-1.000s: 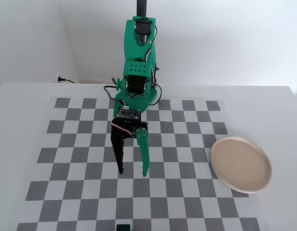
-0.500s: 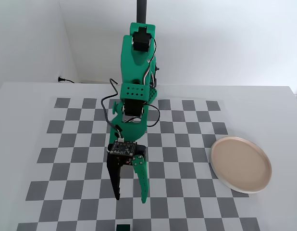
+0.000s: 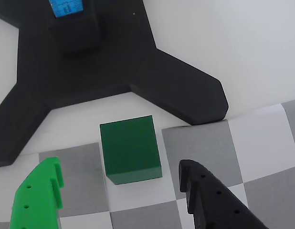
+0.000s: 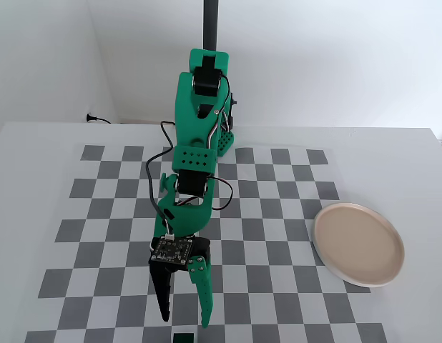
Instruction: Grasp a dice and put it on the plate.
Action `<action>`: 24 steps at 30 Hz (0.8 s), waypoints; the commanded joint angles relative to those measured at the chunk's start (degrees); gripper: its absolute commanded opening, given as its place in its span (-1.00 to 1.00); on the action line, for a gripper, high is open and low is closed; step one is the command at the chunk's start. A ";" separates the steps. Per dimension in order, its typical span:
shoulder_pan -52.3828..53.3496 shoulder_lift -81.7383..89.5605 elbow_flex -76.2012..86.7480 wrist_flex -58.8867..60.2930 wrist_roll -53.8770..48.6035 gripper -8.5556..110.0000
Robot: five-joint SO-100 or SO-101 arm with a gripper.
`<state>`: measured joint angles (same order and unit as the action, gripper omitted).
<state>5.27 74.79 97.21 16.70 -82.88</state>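
I will grab the dark green dice by its opposite sides with my gripper next, to put it on the plate (image 4: 359,244).
The dice (image 3: 130,149) is a dark green cube on the checkerboard, just ahead of my fingertips in the wrist view. In the fixed view only its top (image 4: 183,337) shows, at the bottom edge. My gripper (image 3: 120,171) is open, its green finger (image 3: 40,193) to the left of the dice and its black finger (image 3: 205,195) to the right, neither touching it. In the fixed view the gripper (image 4: 185,320) hangs just above and behind the dice. The pale pink-beige plate (image 4: 359,244) lies far to the right, with nothing on it.
A black stand foot with spread legs (image 3: 90,67) lies on the white table just beyond the dice in the wrist view. The checkerboard mat (image 4: 278,214) covers most of the table in the fixed view. A black pole (image 4: 209,25) rises behind the green arm (image 4: 196,143).
The arm has stretched toward the front edge of the table, carrying the open gripper from mid-board down to the dice. Dice and plate have not moved.
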 commanded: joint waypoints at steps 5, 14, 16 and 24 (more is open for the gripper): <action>0.70 -1.32 -7.03 -0.26 -0.18 -0.51; -0.18 -5.45 -8.09 -1.41 -1.49 -0.51; -0.26 -6.59 -9.14 -1.41 -1.58 -0.51; -0.88 -11.07 -16.17 1.23 -1.05 -0.51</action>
<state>5.80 62.40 88.51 17.23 -84.11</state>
